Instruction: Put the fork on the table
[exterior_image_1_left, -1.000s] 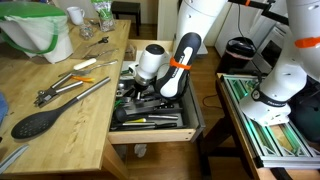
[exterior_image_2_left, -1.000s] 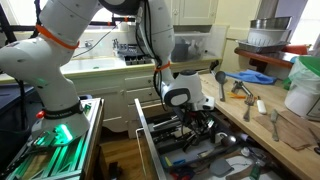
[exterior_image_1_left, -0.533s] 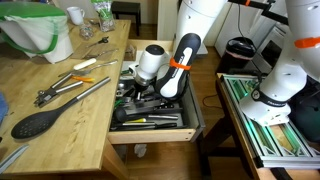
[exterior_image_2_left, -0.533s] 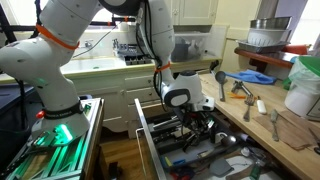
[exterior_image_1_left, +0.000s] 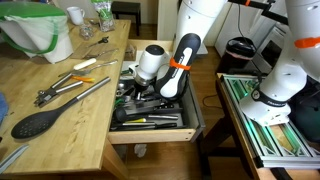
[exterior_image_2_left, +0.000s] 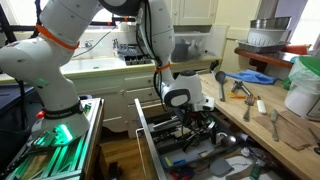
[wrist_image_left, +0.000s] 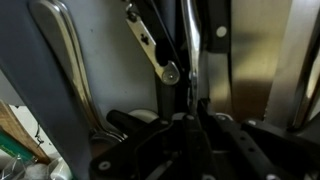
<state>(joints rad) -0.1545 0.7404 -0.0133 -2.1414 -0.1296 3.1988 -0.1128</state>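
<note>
My fingers are closed around the slim silver handle of the fork, so the fork would come up out of the drawer (exterior_image_1_left: 150, 137) if I lifted my gripper now.
My gripper (exterior_image_1_left: 141, 87) reaches down into an open drawer (exterior_image_1_left: 150, 137) full of utensils beside the light wooden table (exterior_image_1_left: 75, 125). It also shows low in the drawer in an exterior view (exterior_image_2_left: 196, 117). In the wrist view the two dark fingers (wrist_image_left: 190, 120) meet closely around a slim silver metal handle (wrist_image_left: 196, 60), which looks like the fork. The handle runs up from between the fingertips over other metal utensils. The fork cannot be made out in either exterior view, where the gripper body hides it.
On the table lie a large black spoon (exterior_image_1_left: 35, 122), a silver can opener and a green-and-white bag (exterior_image_1_left: 40, 30). A green-and-white metal rack (exterior_image_1_left: 272, 120) stands beside the robot base. The drawer holds several dark and metal utensils (exterior_image_1_left: 150, 108).
</note>
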